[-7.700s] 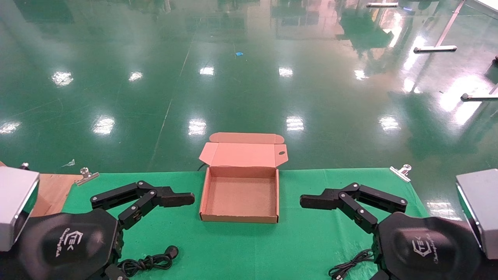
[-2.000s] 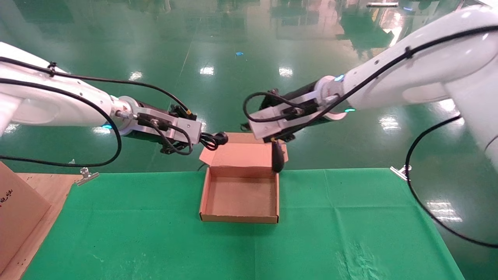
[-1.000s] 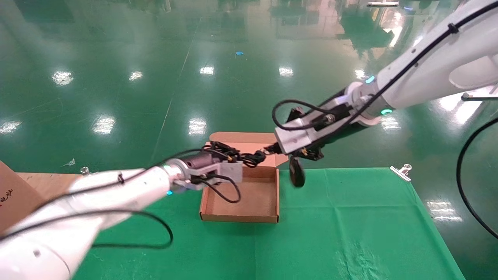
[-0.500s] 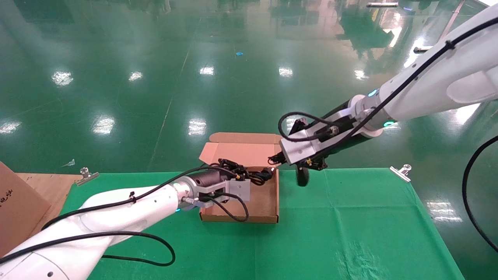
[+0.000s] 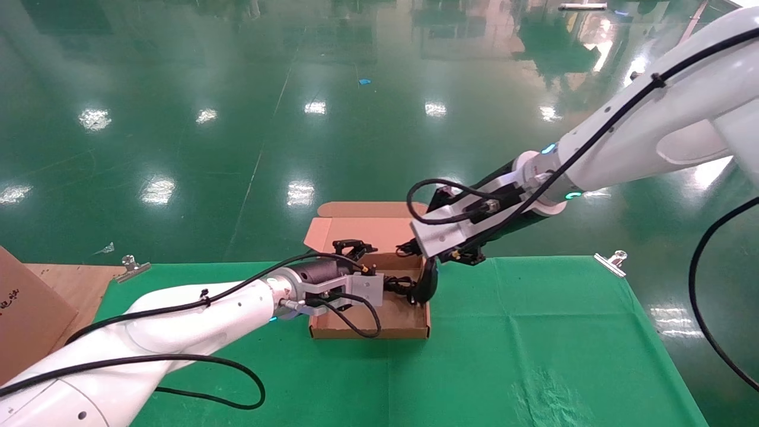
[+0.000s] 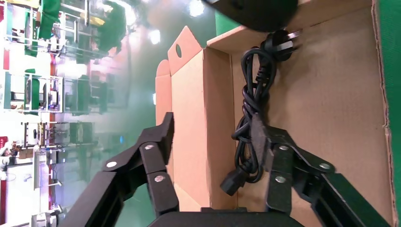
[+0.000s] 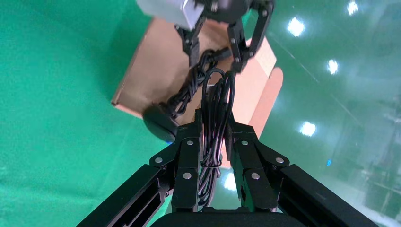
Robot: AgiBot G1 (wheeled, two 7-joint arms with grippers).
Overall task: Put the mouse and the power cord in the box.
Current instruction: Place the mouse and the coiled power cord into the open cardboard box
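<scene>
My right gripper needs to keep holding the mouse's cable and should first lower it about 12 cm and move about 9 cm across, farther over the box, before letting go. The mouse is hanging across the side of the box, short of the bottom of the box.
The brown box lies open on the green cloth, lid flap back. The power cord lies coiled on its floor, plug toward the far corner. My left gripper is open, straddling one box wall; one finger rests beside the power cord. My right gripper is shut on the mouse's bundled thin cable. The mouse hangs below it at the box's right wall, also in the right wrist view.
A larger brown carton stands on a wooden board at the far left. Metal clips pin the green cloth at its back corners. Beyond the table's far edge is glossy green floor.
My left gripper came down into the box, opened and let the power cord go. My right gripper swung the hanging mouse left, from outside the box to its right wall.
</scene>
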